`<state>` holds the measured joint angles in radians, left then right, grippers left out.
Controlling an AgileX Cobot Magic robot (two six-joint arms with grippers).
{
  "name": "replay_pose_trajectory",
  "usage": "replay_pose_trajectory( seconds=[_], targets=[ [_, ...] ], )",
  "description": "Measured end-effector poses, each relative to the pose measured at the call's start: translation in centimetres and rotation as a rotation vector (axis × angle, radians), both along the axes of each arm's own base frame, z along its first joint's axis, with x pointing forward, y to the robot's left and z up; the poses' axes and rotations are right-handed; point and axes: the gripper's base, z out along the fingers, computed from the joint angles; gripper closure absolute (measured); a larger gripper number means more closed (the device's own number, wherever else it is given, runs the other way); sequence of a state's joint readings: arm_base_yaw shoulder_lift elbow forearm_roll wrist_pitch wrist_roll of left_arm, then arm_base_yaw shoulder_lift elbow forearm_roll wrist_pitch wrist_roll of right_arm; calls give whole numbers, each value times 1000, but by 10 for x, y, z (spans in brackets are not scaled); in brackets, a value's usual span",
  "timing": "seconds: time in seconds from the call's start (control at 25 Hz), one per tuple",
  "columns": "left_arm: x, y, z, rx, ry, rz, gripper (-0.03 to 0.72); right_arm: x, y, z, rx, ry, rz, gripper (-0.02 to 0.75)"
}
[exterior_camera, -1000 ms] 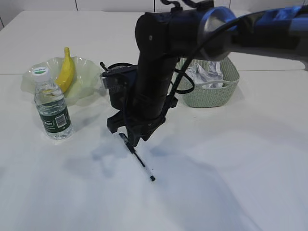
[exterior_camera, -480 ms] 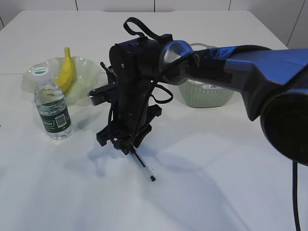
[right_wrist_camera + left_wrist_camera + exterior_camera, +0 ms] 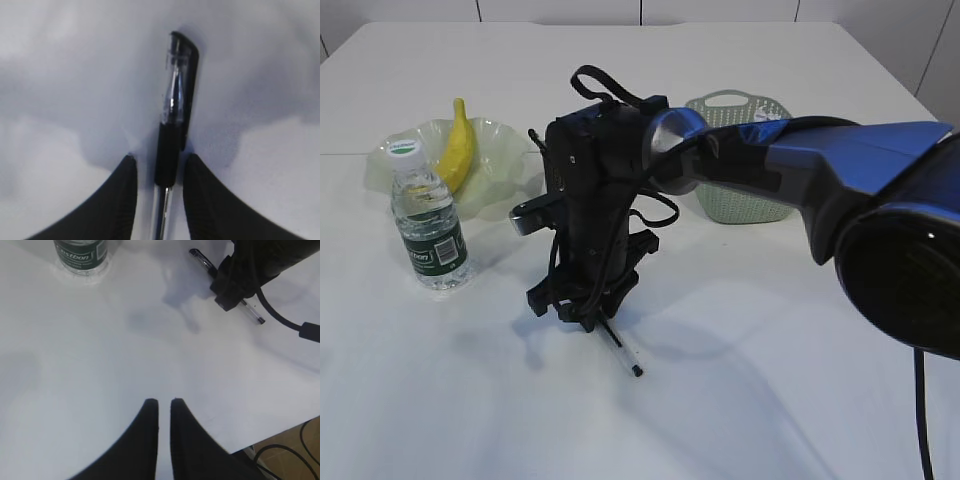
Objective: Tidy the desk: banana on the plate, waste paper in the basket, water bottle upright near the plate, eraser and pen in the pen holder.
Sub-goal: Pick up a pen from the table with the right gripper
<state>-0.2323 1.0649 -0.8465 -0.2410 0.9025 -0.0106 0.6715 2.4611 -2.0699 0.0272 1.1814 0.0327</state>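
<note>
My right gripper grabs the pen's black grip near the middle next, since the long, thin pen has a clear body [image 3: 624, 351] stretching past its cap.
A black-and-clear pen [image 3: 625, 355] lies flat on the white table. My right gripper [image 3: 585, 315] stands over its capped end, pointing down. In the right wrist view the right gripper [image 3: 159, 162] is open, with the pen [image 3: 175, 110] between its fingers and a gap on each side. My left gripper [image 3: 164, 402] is shut to a thin slit with nothing in it, hovering over bare table, with the pen [image 3: 250, 312] far ahead. The banana [image 3: 457, 150] lies on the pale green plate [image 3: 500, 160]. The water bottle [image 3: 428, 225] stands upright beside it. Eraser, waste paper and pen holder are hidden.
The green basket [image 3: 740, 205] sits at the back right, partly behind my right arm. That arm stretches across the middle of the table from the right. In the left wrist view the table's edge [image 3: 280, 432] lies close at the lower right, with cables beyond it.
My right arm has swung lower and nearer the camera. Its gripper has come down along the pen. Pen, bottle and banana have stayed where they were.
</note>
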Motion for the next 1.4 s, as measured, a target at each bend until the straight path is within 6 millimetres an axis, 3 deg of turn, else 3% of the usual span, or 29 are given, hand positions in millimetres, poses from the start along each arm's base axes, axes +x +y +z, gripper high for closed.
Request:
replay_pose_trajectory(
  seconds=[0.28, 0.6, 0.96, 1.08, 1.4],
  targets=[
    [0, 0, 0, 7, 1, -1, 637, 1, -1, 0, -12, -12, -16, 505],
    [0, 0, 0, 7, 1, -2, 631, 1, -1, 0, -15, -11, -21, 687],
    [0, 1, 0, 9, 1, -2, 631, 4, 2, 5, 4, -19, -24, 692],
    [0, 1, 0, 11, 0, -2, 631, 5, 2, 26, 34, -59, -24, 693],
    [0, 1, 0, 10, 2, -3, 631, 2, -6, 108, 123, -246, -16, 693]
  ],
)
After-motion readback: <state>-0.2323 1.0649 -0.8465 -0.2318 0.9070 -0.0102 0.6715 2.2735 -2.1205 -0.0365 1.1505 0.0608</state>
